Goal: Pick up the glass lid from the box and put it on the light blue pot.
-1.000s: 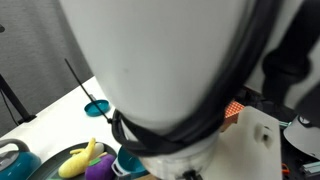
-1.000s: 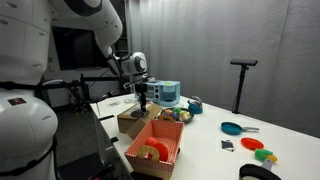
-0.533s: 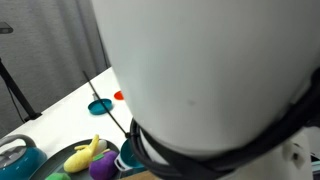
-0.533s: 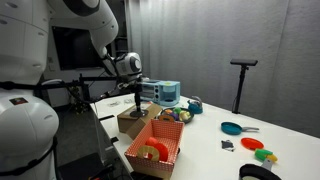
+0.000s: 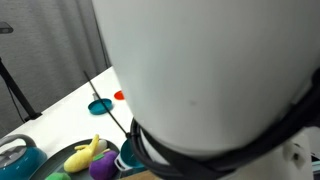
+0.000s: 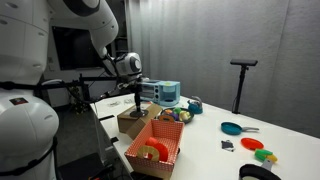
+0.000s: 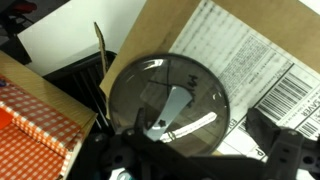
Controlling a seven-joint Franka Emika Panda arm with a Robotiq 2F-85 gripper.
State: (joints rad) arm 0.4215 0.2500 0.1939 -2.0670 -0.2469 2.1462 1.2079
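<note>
My gripper closes on the glass lid's [image 6: 139, 112] [image 7: 196, 149] handle now, since my fingers are on either side of that handle.
In the wrist view the glass lid [image 7: 170, 100] lies flat on the brown cardboard box [image 7: 240, 55], on a flap with a printed label. It is round and see-through, with a silvery strip across its middle. My gripper [image 7: 185, 160] is open right above it, its dark fingers either side of the lid's handle and not closed on it. In an exterior view the gripper [image 6: 137, 100] hangs over the box [image 6: 128, 122] at the table's edge. The teal kettle shows at the lower left in an exterior view [image 5: 14, 160] and small behind the fruit bowl in an exterior view [image 6: 194, 104].
A box with red-and-white checkered lining [image 6: 155, 150] stands beside the cardboard box. A bowl of toy fruit [image 5: 85, 160] and a pale blue toaster oven [image 6: 167, 93] sit behind. A small teal frying pan [image 6: 232, 128] lies farther off. The arm's white body [image 5: 200, 70] fills most of one exterior view.
The gripper has shifted a little sideways over the cardboard box since a second ago. Nothing has moved in the last half second.
</note>
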